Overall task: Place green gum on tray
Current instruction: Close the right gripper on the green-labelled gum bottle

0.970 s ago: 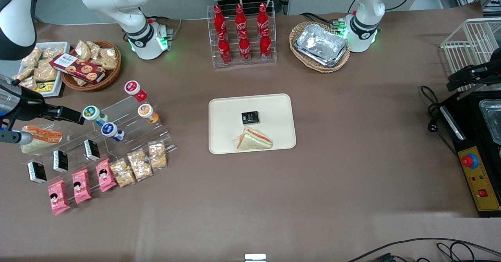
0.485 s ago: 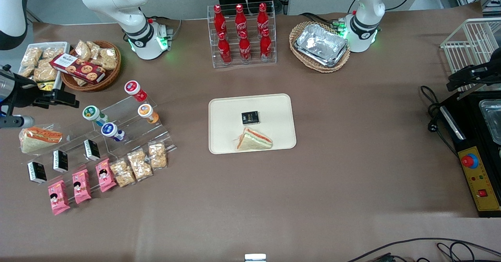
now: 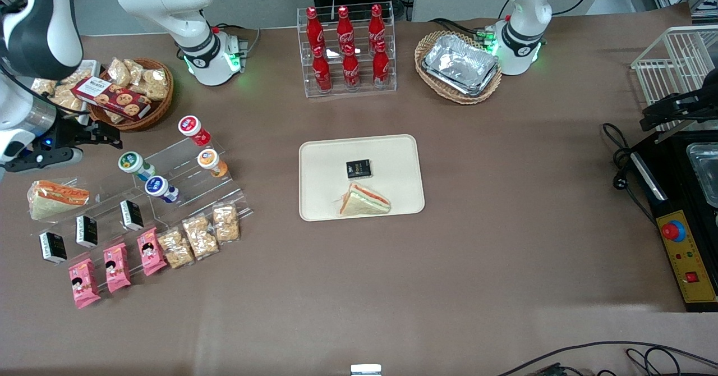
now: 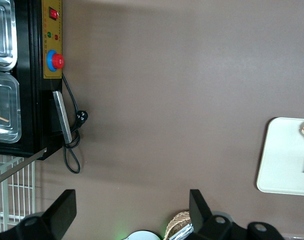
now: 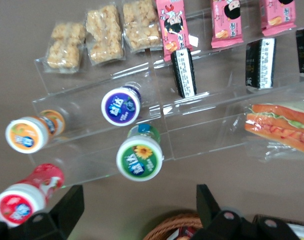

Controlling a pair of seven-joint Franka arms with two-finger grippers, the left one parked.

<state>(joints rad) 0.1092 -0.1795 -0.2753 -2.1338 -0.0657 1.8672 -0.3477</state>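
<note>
My right gripper should next grab the green gum by its lidded end (image 3: 131,163), to place the gum on the cream tray (image 3: 325,157).
The green gum (image 3: 132,163) stands on the top step of a clear acrylic stand (image 3: 185,188); its white lid ringed in green also shows in the right wrist view (image 5: 139,159). My right gripper (image 3: 109,135) hovers open and empty above the table, a little farther from the front camera than the gum, between it and a wicker basket. In the right wrist view the gripper (image 5: 136,210) has its fingers wide apart, with the gum lid just off them. The cream tray (image 3: 325,157) lies mid-table, toward the parked arm's end from the stand.
Blue-lidded (image 3: 157,186), orange-lidded (image 3: 208,160) and red-lidded (image 3: 190,125) bottles share the stand. The wicker basket of snacks (image 3: 132,92) is close to the gripper. A sandwich (image 3: 364,201) and a black box (image 3: 358,168) lie on the tray. Snack packs (image 3: 118,264) line the stand's lower steps.
The gripper has moved from right beside the green gum's lid to farther from the front camera, toward the wicker basket. The gum has not moved.
</note>
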